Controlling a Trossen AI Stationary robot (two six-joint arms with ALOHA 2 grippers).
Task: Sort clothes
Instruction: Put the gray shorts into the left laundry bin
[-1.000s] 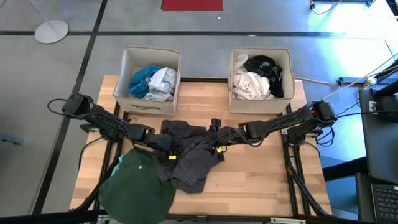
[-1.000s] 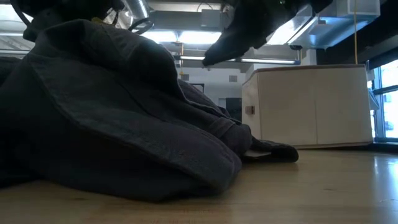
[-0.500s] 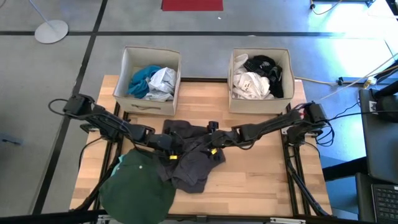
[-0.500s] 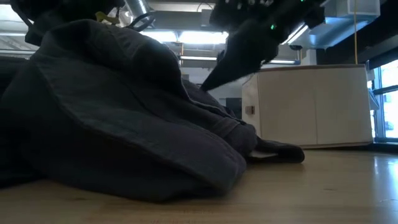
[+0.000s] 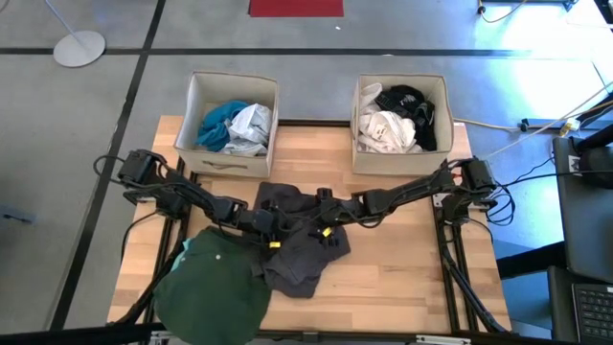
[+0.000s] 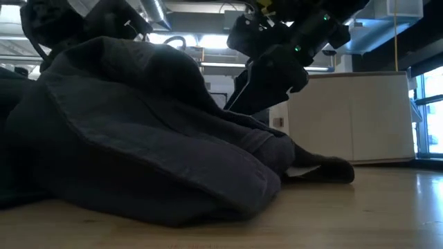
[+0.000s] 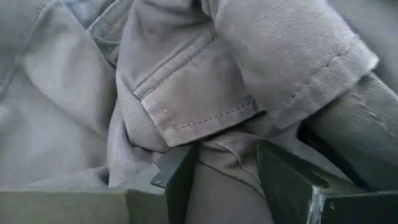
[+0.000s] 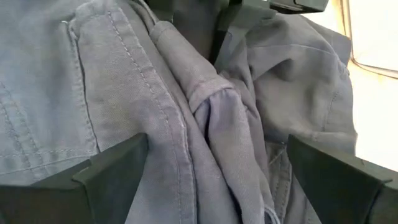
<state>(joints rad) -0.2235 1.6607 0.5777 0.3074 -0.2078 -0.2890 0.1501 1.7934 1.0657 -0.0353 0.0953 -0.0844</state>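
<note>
My right gripper will grab the dark grey garment (image 5: 297,240) by the top of its folds next, to sort it into a box (image 5: 225,125).
A dark grey garment (image 5: 297,240) lies crumpled at the table's middle and fills the low view (image 6: 138,138). My left gripper (image 5: 269,226) is shut on its left part (image 7: 227,180). My right gripper (image 5: 322,213) is open just above the garment's far right part, its fingers (image 8: 112,168) on either side of a ridge of folds (image 8: 211,118); whether they touch it I cannot tell. A dark green garment (image 5: 211,292) lies at the near left corner, hanging over the table's edge. My left gripper pinches a bunched fold of the dark grey garment (image 7: 224,152) between its two fingers (image 7: 177,177), several layers thick. It comes slanting from the table's left. The cloth rises in a hump at the hold, and the rest lies on the table.
Two beige fabric boxes stand at the far edge. The left box (image 5: 201,101) holds turquoise and white clothes, and the right box (image 5: 441,96) holds white and black ones. Bare wood (image 5: 412,268) shows at the near right.
My right gripper has come down and toward the table's left, onto the dark grey garment. My left gripper has gone a little toward the right with its fold, and the garment's right end has slid slightly rightward along the table.
</note>
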